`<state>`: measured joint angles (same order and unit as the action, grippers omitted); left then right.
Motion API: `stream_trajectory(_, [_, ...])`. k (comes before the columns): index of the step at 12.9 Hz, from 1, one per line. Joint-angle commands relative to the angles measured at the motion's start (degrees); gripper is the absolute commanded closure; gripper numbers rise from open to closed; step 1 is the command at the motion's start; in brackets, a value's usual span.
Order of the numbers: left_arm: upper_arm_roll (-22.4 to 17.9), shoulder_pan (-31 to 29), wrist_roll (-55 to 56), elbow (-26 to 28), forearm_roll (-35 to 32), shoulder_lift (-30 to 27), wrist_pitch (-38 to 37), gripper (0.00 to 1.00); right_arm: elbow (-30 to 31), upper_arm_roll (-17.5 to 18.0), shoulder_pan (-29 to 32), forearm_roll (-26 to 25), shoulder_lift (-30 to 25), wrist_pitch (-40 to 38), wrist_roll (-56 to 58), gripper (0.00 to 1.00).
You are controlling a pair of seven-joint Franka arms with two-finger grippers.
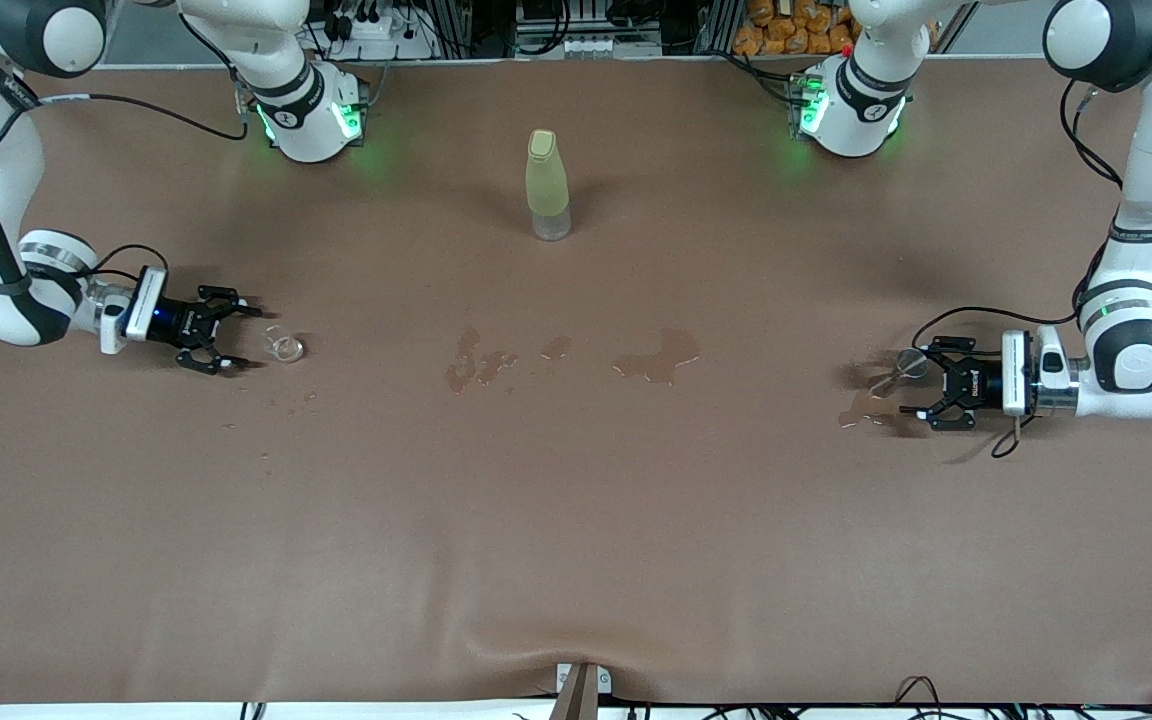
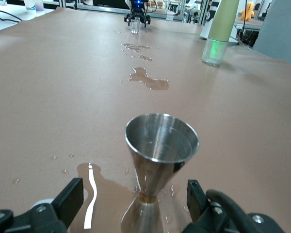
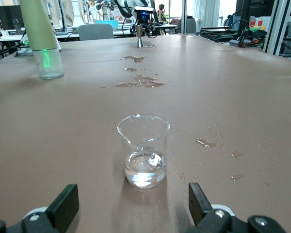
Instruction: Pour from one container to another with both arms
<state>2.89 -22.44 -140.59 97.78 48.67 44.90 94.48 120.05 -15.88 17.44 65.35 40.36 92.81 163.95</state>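
My left gripper next needs to grab the metal stemmed cup by its narrow waist (image 2: pixel 148 198), so that it can pour into the tiny clear beaker.
The grey metal stemmed cup (image 1: pixel 899 368) (image 2: pixel 161 145) stands upright on the brown table toward the left arm's end. My left gripper (image 1: pixel 916 381) (image 2: pixel 133 201) is low over the table and open, the cup just ahead of its fingertips and not yet between them. The tiny clear beaker (image 1: pixel 286 347) (image 3: pixel 144 148) stands toward the right arm's end with a little clear liquid in it. Open as well, my right gripper (image 1: pixel 236 340) (image 3: pixel 131 206) sits low, the beaker just ahead of its fingertips and not between them.
A tall yellow-green bottle (image 1: pixel 547 185) (image 3: pixel 41 39) stands mid-table, farther from the front camera. Wet patches (image 1: pixel 656 358) lie between the two containers, and a puddle (image 1: pixel 864 412) (image 2: pixel 94 179) spreads around the cup's base. Small drops (image 3: pixel 206 142) dot the table beside the beaker.
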Motion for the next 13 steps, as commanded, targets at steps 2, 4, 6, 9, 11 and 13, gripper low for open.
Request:
stream_trajectory(2, [0.2,-0.1,-0.9,0.8,1.7,0.3,-0.6,0.19,0.1,0.8,1.8,3.4,3.8,-3.2,22.0,0.00])
stream_trajectory(4, [0.3,0.0,-1.5,0.8,1.8,0.4,-0.5,0.29,-0.2,0.9,1.6,3.7,4.2,-3.2,22.1,0.00])
stream_trajectory(6, [0.3,0.0,-1.6,0.8,1.8,0.5,-0.5,0.39,-0.6,0.9,1.2,4.2,4.6,-3.2,22.1,0.00])
stream_trajectory(9, [0.3,0.0,-1.9,0.8,2.5,0.7,-0.5,0.41,-0.6,2.2,0.9,5.5,4.8,-3.1,23.3,0.00])
stream_trajectory(11, [0.2,0.0,-2.1,0.8,2.5,0.9,-0.5,0.47,-0.6,2.6,0.6,6.4,5.0,-2.8,24.6,0.00])
stream_trajectory(13, [0.2,0.0,-2.0,0.9,2.5,0.8,-0.5,0.51,-0.6,2.6,0.0,7.2,5.3,-2.5,25.5,0.00])
